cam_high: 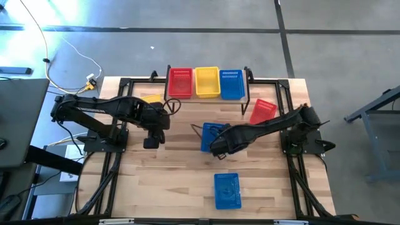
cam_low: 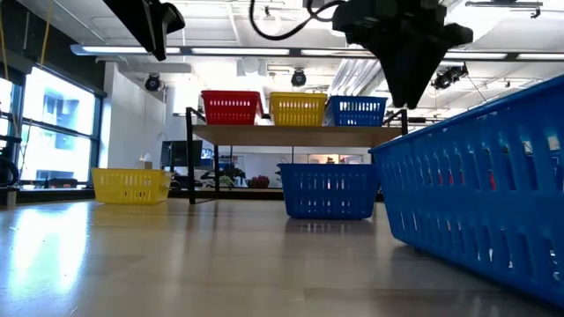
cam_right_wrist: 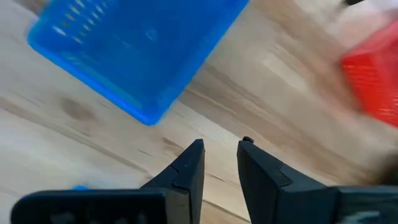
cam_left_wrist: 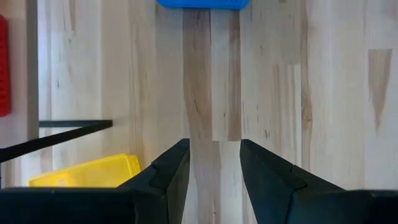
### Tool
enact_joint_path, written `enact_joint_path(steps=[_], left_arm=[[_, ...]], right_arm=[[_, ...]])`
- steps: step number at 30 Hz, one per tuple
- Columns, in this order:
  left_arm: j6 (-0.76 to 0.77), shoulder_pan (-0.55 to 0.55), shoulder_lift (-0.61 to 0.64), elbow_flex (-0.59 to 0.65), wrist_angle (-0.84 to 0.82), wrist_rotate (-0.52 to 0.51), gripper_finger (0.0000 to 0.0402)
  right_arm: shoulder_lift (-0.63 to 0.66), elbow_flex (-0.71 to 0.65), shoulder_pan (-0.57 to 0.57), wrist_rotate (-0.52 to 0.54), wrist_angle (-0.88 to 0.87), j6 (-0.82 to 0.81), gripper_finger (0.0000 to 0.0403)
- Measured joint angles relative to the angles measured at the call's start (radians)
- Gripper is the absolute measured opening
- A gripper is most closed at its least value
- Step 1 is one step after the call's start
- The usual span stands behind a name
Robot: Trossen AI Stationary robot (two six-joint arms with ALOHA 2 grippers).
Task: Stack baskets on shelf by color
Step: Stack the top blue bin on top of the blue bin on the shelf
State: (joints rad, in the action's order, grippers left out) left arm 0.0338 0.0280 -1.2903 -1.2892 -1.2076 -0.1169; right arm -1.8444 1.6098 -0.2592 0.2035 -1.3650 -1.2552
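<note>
My right gripper will next grab the middle blue basket by its rim (cam_right_wrist: 193, 74) to stack the blue baskets on the shelf.
The shelf (cam_low: 300, 135) stands at the table's far edge and carries a red basket (cam_high: 180, 82), a yellow basket (cam_high: 207, 82) and a blue basket (cam_high: 230, 84) side by side. On the table rest another yellow basket (cam_high: 150, 99), a red basket (cam_high: 263, 110), a blue basket (cam_high: 211, 134) in the middle and a blue basket (cam_high: 227, 190) near the front. My left gripper (cam_high: 151, 142) hangs open above bare wood, near the yellow basket (cam_left_wrist: 87, 171). My right gripper (cam_high: 217, 149) hovers open just beside the middle blue basket (cam_right_wrist: 137, 50), holding nothing.
Black frame rails (cam_high: 119, 131) run along both table sides. Bare wood lies between the two blue baskets and at the front left (cam_high: 162, 187). The front blue basket (cam_low: 493, 211) fills the right of the low view.
</note>
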Motion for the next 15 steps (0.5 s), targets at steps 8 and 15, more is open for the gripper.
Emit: enact_joint_path(steps=[8, 15], left_arm=[[-0.003, 0.000, 0.001, 0.000, 0.000, 0.000, 0.0131], [-0.004, 0.000, 0.001, 0.000, -0.001, 0.000, 0.0131]], right_arm=[[0.145, -0.282, 0.038, -0.018, 0.409, -0.116, 0.0083], [0.145, -0.413, 0.057, -0.020, 0.615, -0.161, 0.0083]])
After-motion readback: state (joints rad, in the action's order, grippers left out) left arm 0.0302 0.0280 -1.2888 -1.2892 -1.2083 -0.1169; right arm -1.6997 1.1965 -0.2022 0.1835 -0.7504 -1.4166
